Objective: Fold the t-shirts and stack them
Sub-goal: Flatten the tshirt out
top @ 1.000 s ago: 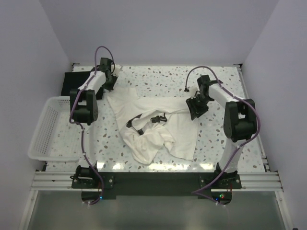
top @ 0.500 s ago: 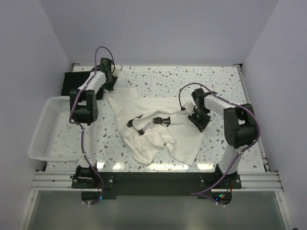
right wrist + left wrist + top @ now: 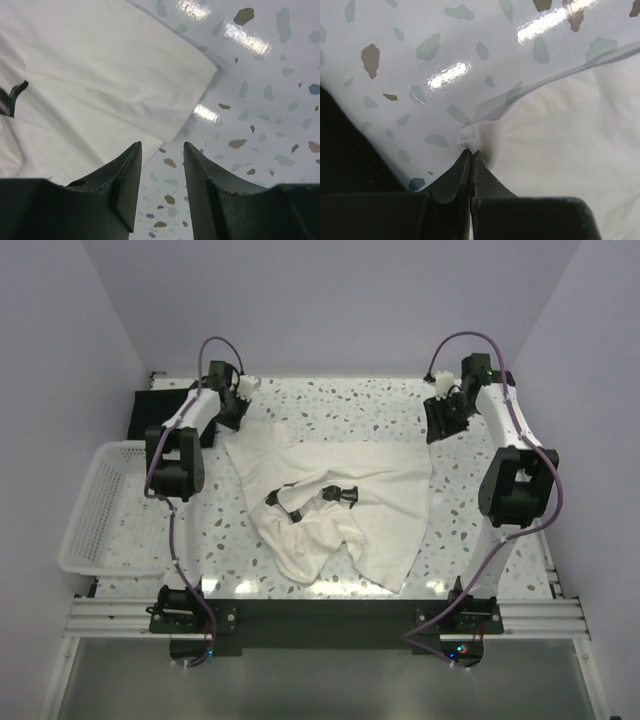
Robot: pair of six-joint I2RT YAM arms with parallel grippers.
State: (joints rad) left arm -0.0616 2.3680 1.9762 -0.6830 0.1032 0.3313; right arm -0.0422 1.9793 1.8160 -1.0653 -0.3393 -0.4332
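Note:
Next, my right gripper grabs the cream t-shirt's other far corner, opposite my left gripper's corner, to spread the shirt flat for folding.
The cream t-shirt [image 3: 385, 475] lies spread in the middle of the table, its front part bunched and showing a black print [image 3: 325, 495]. My left gripper [image 3: 238, 412] is at the shirt's far left corner. In the left wrist view it [image 3: 470, 151] is shut on a small pinch of the cream cloth [image 3: 560, 140]. My right gripper [image 3: 440, 420] is open and empty, off the shirt's far right corner; in the right wrist view it [image 3: 161, 147] hangs over bare table beside the cream corner [image 3: 100, 75]. The black t-shirt [image 3: 150, 412] lies at the far left and also shows in the left wrist view [image 3: 340, 155].
A white lattice basket [image 3: 95, 505] stands at the left edge of the table. Walls close in the table on the left, back and right. The speckled tabletop [image 3: 350, 400] shows behind the cream shirt.
My right gripper has let go of the shirt's right side and swung up to the far right. The shirt's right half now lies flatter and wider. The left arm has not moved.

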